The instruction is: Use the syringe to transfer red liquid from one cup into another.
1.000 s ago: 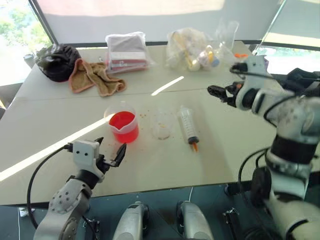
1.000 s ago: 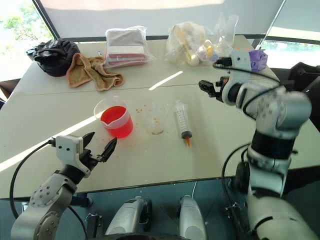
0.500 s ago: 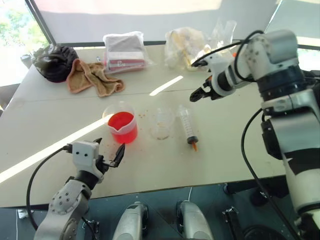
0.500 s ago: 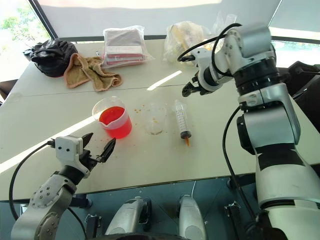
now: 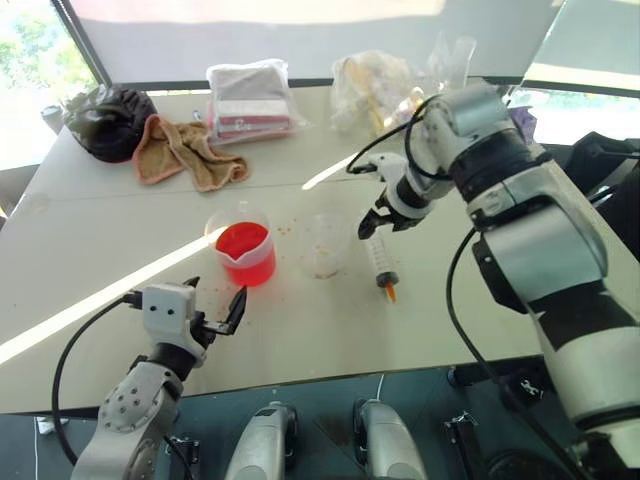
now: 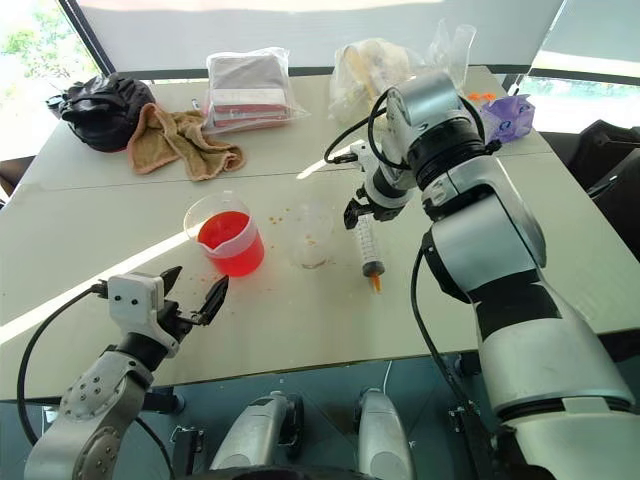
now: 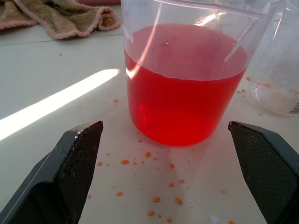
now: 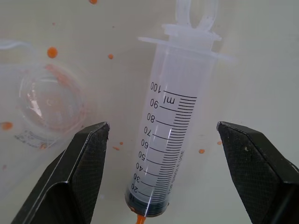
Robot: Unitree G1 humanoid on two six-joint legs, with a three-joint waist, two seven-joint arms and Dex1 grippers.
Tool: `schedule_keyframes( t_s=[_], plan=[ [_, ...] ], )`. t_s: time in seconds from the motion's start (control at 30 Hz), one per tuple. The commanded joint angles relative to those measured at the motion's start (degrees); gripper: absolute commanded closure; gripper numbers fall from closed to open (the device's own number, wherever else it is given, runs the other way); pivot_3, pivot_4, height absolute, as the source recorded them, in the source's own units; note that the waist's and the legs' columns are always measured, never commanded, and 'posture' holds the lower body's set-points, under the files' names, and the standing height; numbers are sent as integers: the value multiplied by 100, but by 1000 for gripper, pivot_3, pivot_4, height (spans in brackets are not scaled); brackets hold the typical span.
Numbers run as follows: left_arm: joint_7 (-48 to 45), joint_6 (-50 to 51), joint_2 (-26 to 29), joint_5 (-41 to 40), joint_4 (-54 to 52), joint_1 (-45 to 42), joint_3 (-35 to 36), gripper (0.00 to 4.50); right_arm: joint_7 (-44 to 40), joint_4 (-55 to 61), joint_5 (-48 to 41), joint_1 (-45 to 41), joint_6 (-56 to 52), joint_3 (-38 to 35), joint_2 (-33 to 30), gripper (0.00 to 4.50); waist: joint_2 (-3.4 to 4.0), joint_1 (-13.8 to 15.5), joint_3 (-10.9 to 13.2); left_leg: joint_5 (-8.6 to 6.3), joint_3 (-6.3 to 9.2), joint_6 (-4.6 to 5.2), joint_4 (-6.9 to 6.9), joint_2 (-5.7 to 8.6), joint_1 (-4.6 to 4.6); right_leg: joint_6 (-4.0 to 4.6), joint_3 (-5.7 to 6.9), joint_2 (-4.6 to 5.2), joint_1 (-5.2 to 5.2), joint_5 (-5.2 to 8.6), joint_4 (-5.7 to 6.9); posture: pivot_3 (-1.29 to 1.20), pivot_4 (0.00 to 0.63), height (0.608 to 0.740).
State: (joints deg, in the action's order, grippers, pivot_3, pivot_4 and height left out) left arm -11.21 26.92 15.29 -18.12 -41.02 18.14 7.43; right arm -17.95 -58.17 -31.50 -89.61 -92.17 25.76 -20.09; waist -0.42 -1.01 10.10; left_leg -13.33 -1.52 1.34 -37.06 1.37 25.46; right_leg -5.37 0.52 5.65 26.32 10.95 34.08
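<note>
My right gripper should go lower before it closes on the syringe's body [image 5: 379,255] [image 8: 164,140], because its fingers stop above it and would miss if they closed now.
The syringe [image 5: 380,256] lies flat on the table, its orange tip [image 5: 389,292] toward the front edge and its barrel [image 8: 175,140] empty. My right gripper [image 5: 373,224] points down over the plunger end, open, with its fingers [image 8: 79,168] on either side of the barrel and clear of it. To the left of the syringe stands the small clear cup [image 5: 323,246], empty but for orange traces. Further left is the spouted beaker [image 5: 245,250], holding red liquid [image 7: 184,93]. My left gripper [image 5: 218,296] is open and level, just in front of the beaker, holding nothing.
Orange droplets [image 7: 154,199] spot the table around the beaker and cup. Along the far side lie a black bag [image 5: 110,120], a tan towel [image 5: 185,152], a flat plastic packet [image 5: 250,100], a clear bag of items [image 5: 380,88] and a purple object [image 6: 505,115].
My right arm has swung left and down from beside the table's right part, turning its gripper downward over the syringe. The left gripper has stayed put.
</note>
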Motion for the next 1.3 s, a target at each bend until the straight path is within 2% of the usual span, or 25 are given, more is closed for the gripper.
schedule_keyframes(
  t_s=[0.03,0.3,0.4,0.5,0.53,0.7,0.9,1.0,1.13,1.23,1.3],
  plan=[
    [-18,-156,-21,13,-195,46,23,17,120,-66,320,24,-33,-302,137,643,0,-1,0,0,0,0,0,0,0,0,0,0,0,0,0,0,150,740],
    [-107,-341,-8,61,-119,220,57,17,534,-100,1080,298,70,-1041,485,643,1,-8,-1,0,-1,0,1,0,0,0,0,0,1,-1,3,0,150,740],
    [-169,-406,23,49,-82,279,144,0,628,-130,1354,377,199,-1247,568,1459,1,-10,-1,0,-1,0,0,0,0,1,0,0,1,-1,3,0,150,740],
    [-191,-452,40,49,-64,304,181,0,638,-132,1548,407,267,-1397,643,2918,2,-13,-2,0,-2,0,0,0,-1,1,0,-1,1,-1,4,0,150,740],
    [-190,-459,41,48,-61,304,185,0,622,-120,1595,415,279,-1434,666,3151,2,-13,-2,0,-2,0,0,0,-2,1,0,-2,0,-1,4,0,150,740],
    [-161,-475,39,61,-71,268,163,0,611,-44,1776,408,165,-1639,730,3154,2,-18,-2,0,-2,0,-2,0,-4,2,1,-3,-1,-2,7,0,150,740],
    [-184,-476,67,65,-38,207,157,0,789,133,2098,221,217,-2007,345,3154,2,4,-2,1,-3,1,-3,1,-3,2,1,-6,-1,-2,8,0,150,740],
    [-223,-465,80,45,-8,161,151,0,857,548,2324,210,861,-2015,96,3154,2,0,-2,1,-5,1,-4,3,-2,2,1,-8,-2,-2,7,0,150,740],
    [-392,-494,181,49,63,79,108,0,879,1053,2523,119,2283,-2155,-57,3154,4,-44,-1,2,-9,2,-4,1,-4,-1,2,-22,1,-3,11,0,150,740],
    [-534,-491,331,-26,236,-119,269,0,1152,1347,1713,-15,3689,-3585,324,3154,5,-72,0,2,-9,3,-4,-8,-7,-5,1,-38,0,-5,16,0,150,740],
    [-640,-506,435,-67,312,-188,359,0,1011,1583,1227,27,4559,-4216,614,3154,4,-111,0,3,-9,3,-5,-19,-9,-23,0,-50,-3,-15,17,0,150,740]
  ],
)
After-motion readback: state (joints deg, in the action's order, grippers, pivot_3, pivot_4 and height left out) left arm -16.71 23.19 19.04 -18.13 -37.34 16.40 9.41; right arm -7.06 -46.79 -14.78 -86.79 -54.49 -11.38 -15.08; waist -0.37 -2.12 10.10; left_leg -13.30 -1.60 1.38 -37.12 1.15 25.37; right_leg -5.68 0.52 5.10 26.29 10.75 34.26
